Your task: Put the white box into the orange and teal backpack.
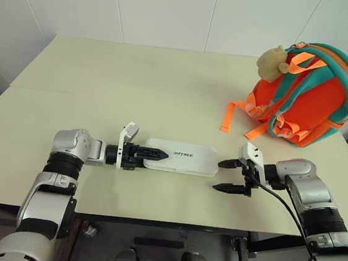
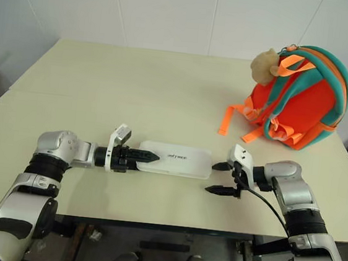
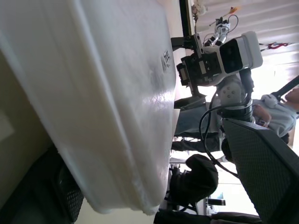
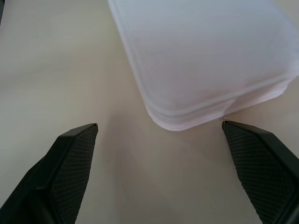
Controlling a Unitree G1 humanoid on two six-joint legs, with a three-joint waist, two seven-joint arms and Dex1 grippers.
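Observation:
My left gripper's fingers are around the white box's end and closing would catch the box, so it is time to close now.
The white box lies flat on the table near its front edge, lengthwise from left to right, with small dark lettering on top. My left gripper is open at the box's left end, one black finger lying over the top of that end. In the left wrist view the box is very close. My right gripper stands open just off the box's right end, its fingers apart from the box corner. The orange and teal backpack stands at the back right, with a beige plush toy on it.
The pale table has a seam across its left half. Orange straps trail from the backpack onto the table toward the box. A white tiled wall rises behind. The table's right edge runs close beside the backpack.

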